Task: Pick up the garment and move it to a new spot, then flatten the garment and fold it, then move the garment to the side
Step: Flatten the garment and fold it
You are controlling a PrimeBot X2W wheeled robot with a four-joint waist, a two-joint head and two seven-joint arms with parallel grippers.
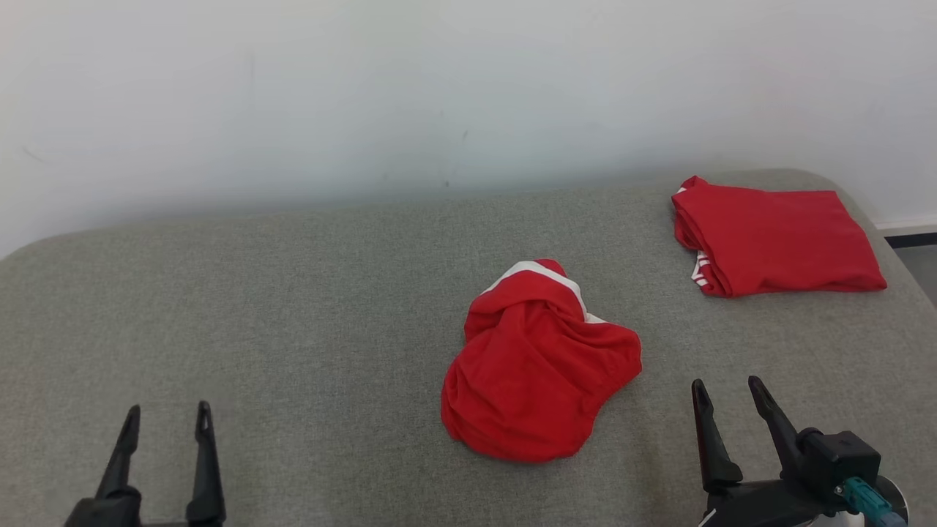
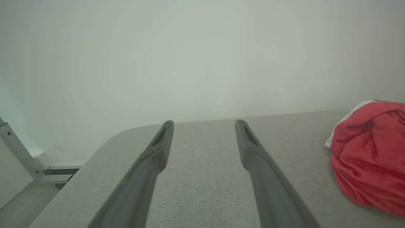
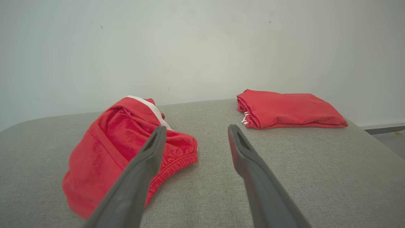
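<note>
The crumpled garment needs to go to a new spot, so my left gripper will next grab it by its plain red edge (image 1: 516,449) opposite the white stripe (image 1: 532,267).
A crumpled red garment (image 1: 538,362) with a white stripe lies bunched in the middle of the grey padded table (image 1: 293,307). It appears at the right edge of the left wrist view (image 2: 370,155) and at the left of the right wrist view (image 3: 120,148). My left gripper (image 1: 167,417) stands open at the lower left, far from the cloth, with nothing between its fingers (image 2: 204,125). My right gripper (image 1: 725,391) is open too, just right of the garment and not touching it (image 3: 196,129).
A second red garment (image 1: 776,238), folded flat, rests at the table's far right corner (image 3: 291,109). A white wall (image 1: 439,88) runs behind the table. Floor shows past the table's right edge (image 1: 915,263) and its left corner (image 2: 28,190).
</note>
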